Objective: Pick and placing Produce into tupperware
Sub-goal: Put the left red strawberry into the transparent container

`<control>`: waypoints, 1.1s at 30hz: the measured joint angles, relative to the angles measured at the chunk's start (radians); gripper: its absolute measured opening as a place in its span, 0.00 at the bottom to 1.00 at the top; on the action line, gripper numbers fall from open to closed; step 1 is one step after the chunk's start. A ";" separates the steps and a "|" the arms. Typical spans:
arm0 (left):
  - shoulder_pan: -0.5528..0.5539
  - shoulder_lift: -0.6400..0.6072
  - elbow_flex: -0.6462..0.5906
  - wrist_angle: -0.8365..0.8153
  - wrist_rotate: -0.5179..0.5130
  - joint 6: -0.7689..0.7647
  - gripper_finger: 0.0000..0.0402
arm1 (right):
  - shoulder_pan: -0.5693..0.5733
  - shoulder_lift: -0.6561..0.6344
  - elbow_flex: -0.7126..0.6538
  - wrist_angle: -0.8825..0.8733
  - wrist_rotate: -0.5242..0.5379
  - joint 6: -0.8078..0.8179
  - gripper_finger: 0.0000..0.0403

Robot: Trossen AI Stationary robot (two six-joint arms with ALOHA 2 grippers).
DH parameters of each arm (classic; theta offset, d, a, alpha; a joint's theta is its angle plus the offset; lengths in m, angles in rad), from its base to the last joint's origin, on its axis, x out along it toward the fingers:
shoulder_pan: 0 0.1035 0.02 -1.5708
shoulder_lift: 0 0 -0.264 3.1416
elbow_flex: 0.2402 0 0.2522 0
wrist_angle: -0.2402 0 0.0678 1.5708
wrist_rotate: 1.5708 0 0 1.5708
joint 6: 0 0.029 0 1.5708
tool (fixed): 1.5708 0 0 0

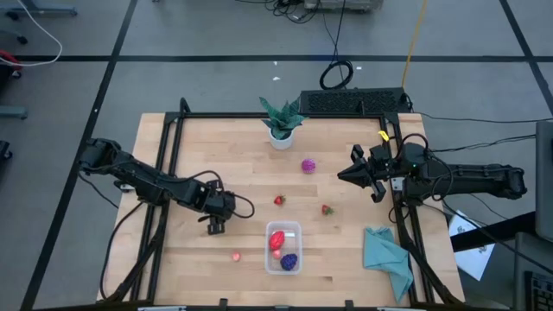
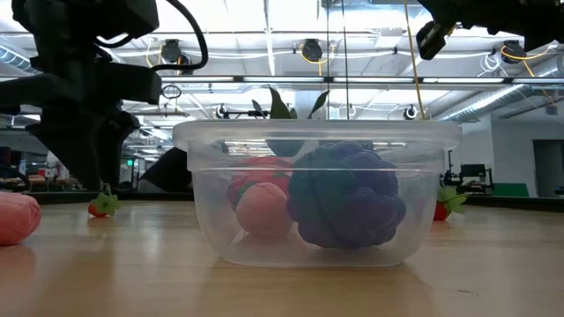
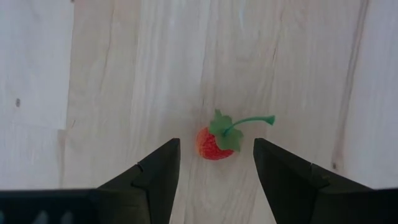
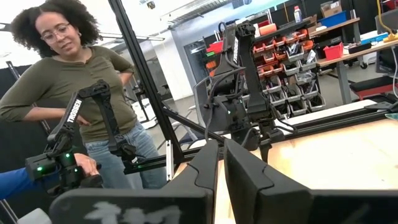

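My left gripper lowers next, then closes on the strawberry: bare wood shows between its fingers above the red strawberry (image 3: 212, 145), so closing now would miss it.
The clear tupperware (image 1: 283, 248) (image 2: 317, 198) stands on the table near its near edge. Inside lie a red piece (image 1: 276, 239), a pinkish piece (image 2: 263, 210) and a dark purple one (image 2: 345, 195). My left gripper (image 1: 215, 228) (image 3: 216, 143) points down, open, with a finger on each side of a red strawberry (image 3: 212, 144) (image 2: 104, 204) without touching it; the gripper hides this strawberry in the high view. Two more strawberries (image 1: 279, 200) (image 1: 327, 209), a magenta piece (image 1: 308, 165) and a pinkish piece (image 1: 236, 256) lie loose. My right gripper (image 1: 344, 175) (image 4: 221, 152) waits shut at the right side.
A green potted plant in a white pot (image 1: 281, 121) stands near the far edge. A teal cloth (image 1: 386, 255) lies at the near right corner. Black frame rails (image 1: 168, 173) run along both sides. A person (image 4: 68, 81) stands beyond the table.
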 joint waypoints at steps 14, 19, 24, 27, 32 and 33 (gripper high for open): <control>0.022 0.088 -0.001 0.023 0.041 0.004 0.52 | 0.000 0.000 0.000 0.000 0.000 0.000 0.04; 0.029 0.135 0.003 0.038 0.040 0.010 0.52 | 0.000 0.000 0.000 -0.002 0.000 0.000 0.04; 0.032 0.146 0.002 0.050 0.041 0.030 0.52 | 0.000 0.000 0.000 -0.003 -0.001 0.000 0.04; 0.032 0.146 0.002 0.051 0.043 0.028 0.52 | 0.000 0.000 0.000 -0.003 -0.001 0.000 0.04; 0.033 0.147 0.001 0.051 0.048 0.014 0.51 | 0.000 0.000 0.000 -0.002 -0.001 0.000 0.04; 0.033 0.147 0.001 0.052 0.048 0.011 0.50 | 0.000 0.000 0.000 -0.002 -0.001 0.000 0.04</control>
